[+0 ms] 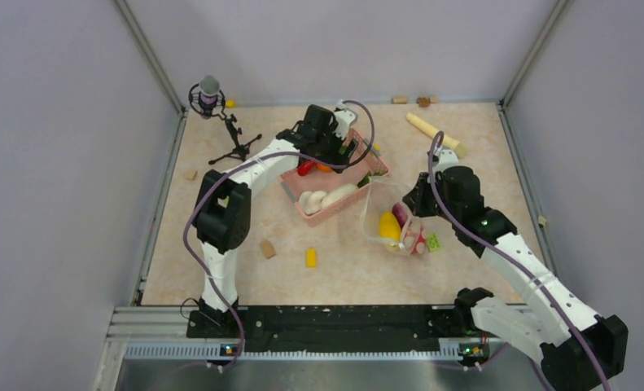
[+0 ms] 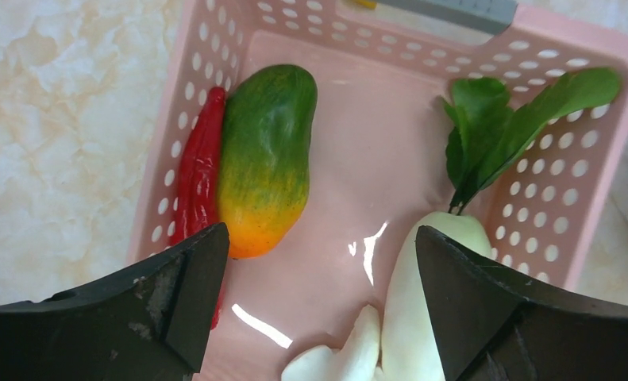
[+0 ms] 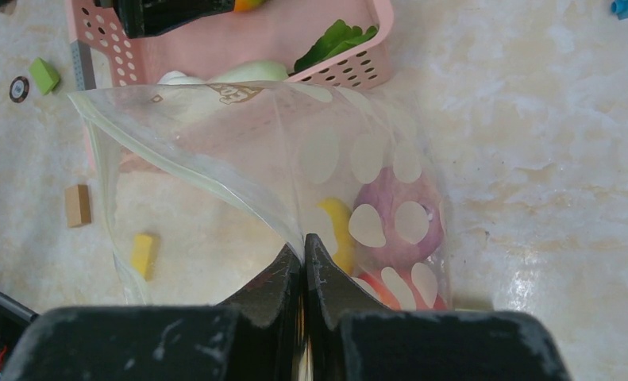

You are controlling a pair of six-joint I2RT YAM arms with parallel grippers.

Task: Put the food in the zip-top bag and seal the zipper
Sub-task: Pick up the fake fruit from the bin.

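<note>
Next, my left gripper grabs the orange-green mango across its sides near the orange end [image 3: 248,4], leaving the green end free to enter the bag [image 3: 294,159].
My left gripper [image 2: 318,262] is open and empty above the pink basket [image 2: 588,143]. Below it lie an orange-green mango [image 2: 264,155], a red chili [image 2: 198,171], a white radish with green leaves [image 2: 421,317] and a white piece [image 2: 350,353]. In the top view this gripper [image 1: 335,151] hovers over the basket's far end. My right gripper [image 3: 303,252] is shut on the rim of the zip-top bag [image 3: 294,159], holding its mouth open toward the basket. Inside the bag are a purple onion [image 3: 398,214], a yellow mango [image 3: 338,230] and a red apple [image 3: 390,290]. The zipper strip [image 3: 175,159] runs along the raised mouth edge.
Small blocks lie on the table: a yellow one [image 1: 311,257], a tan one [image 1: 267,249], a green one [image 1: 433,241]. A microphone on a tripod [image 1: 212,102] stands at the back left. A pale rolling pin [image 1: 436,134] lies at the back right.
</note>
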